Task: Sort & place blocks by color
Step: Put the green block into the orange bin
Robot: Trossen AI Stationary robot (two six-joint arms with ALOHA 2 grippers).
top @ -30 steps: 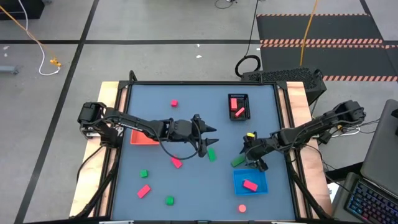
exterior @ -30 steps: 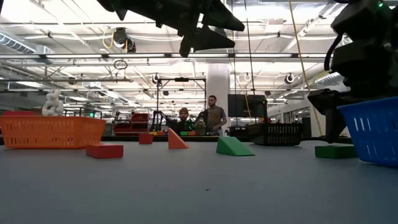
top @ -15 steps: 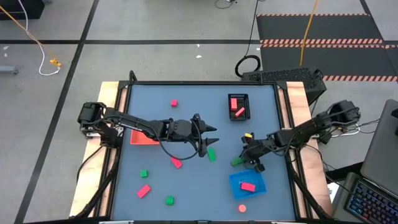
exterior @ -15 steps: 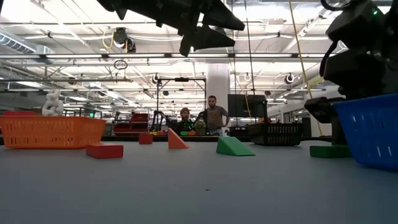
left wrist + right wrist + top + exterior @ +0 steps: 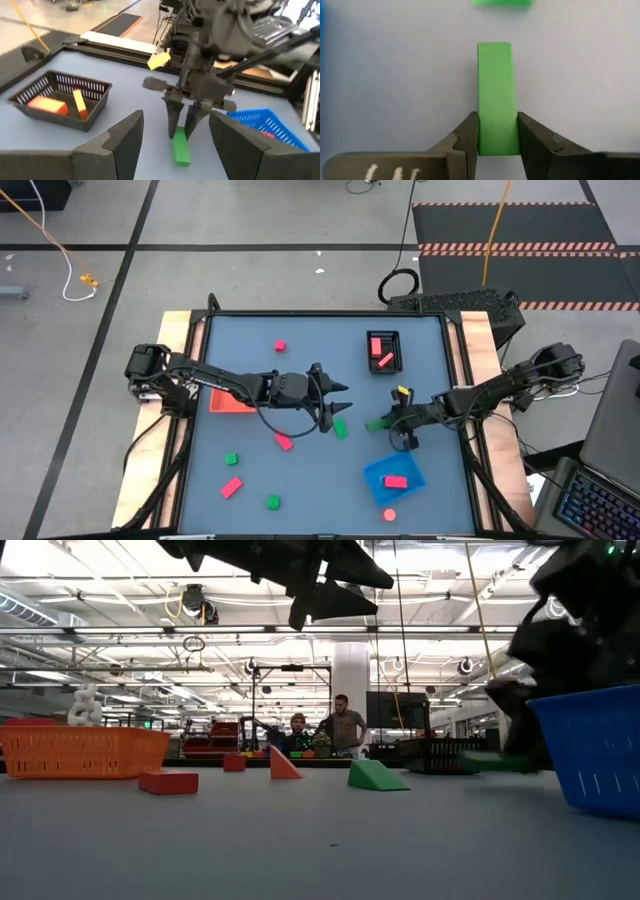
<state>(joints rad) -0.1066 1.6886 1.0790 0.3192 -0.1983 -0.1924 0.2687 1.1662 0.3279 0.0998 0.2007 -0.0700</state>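
Observation:
I should next use my left gripper to grab the green bar by its loose end point(image 5: 372, 426), so that the bar can be sorted into the orange-red tray point(image 5: 230, 401).
My right gripper point(image 5: 396, 426) is shut on a green bar point(image 5: 378, 423), which also shows in the right wrist view point(image 5: 495, 95), right of the table's middle. My left gripper point(image 5: 338, 402) is open and empty above the middle, and a green block point(image 5: 341, 429) lies just by it. Loose blocks lie on the table: a red cube point(image 5: 280, 345), a pink wedge point(image 5: 284, 441), a green one point(image 5: 231, 459), a pink bar point(image 5: 231, 487), a green one point(image 5: 272, 502) and a pink one point(image 5: 389, 515). My right gripper pinches the green bar's two long sides point(image 5: 496, 142) between its two fingers, at the end nearest the wrist. The fingers come from the table's right, slanting down, and the bar sticks out ahead of them toward the table's left. In the low view the bar point(image 5: 495, 762) is lifted clear.
A blue tray point(image 5: 376, 471) with a red block stands near the front right, just below my right arm. A black tray point(image 5: 395, 338) with red and pink blocks stands at the far right. An orange-red tray point(image 5: 232, 403) lies at the left under my left arm.
My right gripper has gone toward the far edge and a little left. The green bar, which lay on the table beside the blue tray, is now lifted clear. The blue tray has shifted slightly and turned a little.

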